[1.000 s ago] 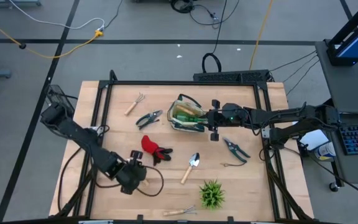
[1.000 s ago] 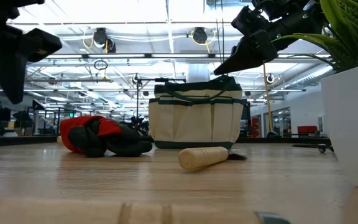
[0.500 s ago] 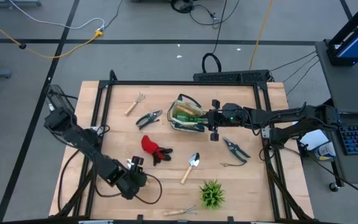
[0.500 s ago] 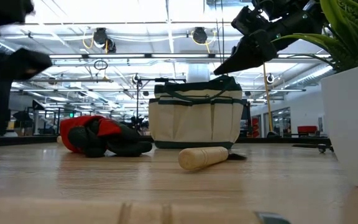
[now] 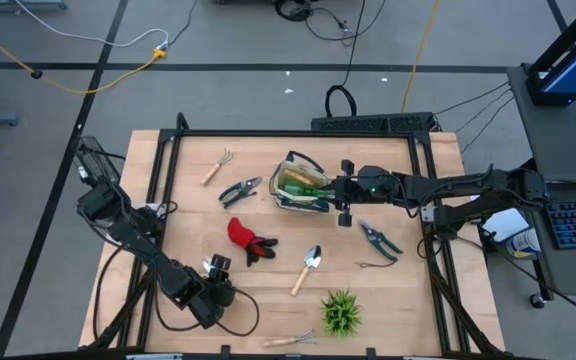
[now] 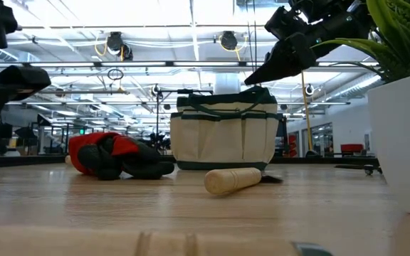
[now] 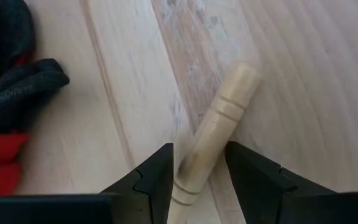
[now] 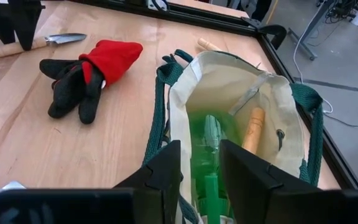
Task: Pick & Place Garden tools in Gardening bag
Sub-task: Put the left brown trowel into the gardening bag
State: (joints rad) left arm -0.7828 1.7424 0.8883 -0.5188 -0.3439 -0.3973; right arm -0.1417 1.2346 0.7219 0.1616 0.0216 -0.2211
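Observation:
My left gripper grabs the trowel by its grooved wooden handle next, to put it in the gardening bag.
My left gripper (image 7: 199,146) is open near the table's near left, pointing steeply down. Its fingers stand on either side of a trowel's wooden handle (image 7: 219,118) without touching it. The right wrist view shows that trowel (image 8: 55,39) lying flat under the left gripper (image 8: 14,22). The cream gardening bag (image 5: 301,185) stands upright at the table's middle, with a green thing (image 8: 210,140) and a wooden handle (image 8: 253,127) inside. My right gripper (image 8: 201,149) is at the bag's right end. The red-and-black glove (image 5: 250,242) lies between bag and left gripper. My right gripper meets the gardening bag at the rim of its right end (image 6: 265,88), coming from the table's right and slanting a little down. The fingers themselves hide the place of contact, so the kind of hold does not show. The bag stands upright with its bottom on the table.
A second trowel (image 5: 308,268) lies right of the glove. Pruning shears (image 5: 240,190) and a small rake (image 5: 218,165) lie far left of the bag, and other shears (image 5: 378,238) lie at the right. A green potted plant (image 5: 341,312) and a rake (image 5: 290,340) sit at the near edge.
My left gripper has come down toward the table and a little toward its near edge, settling over the trowel's handle. Its fingers have kept the same gap. The bag and the tools have stayed where they were.

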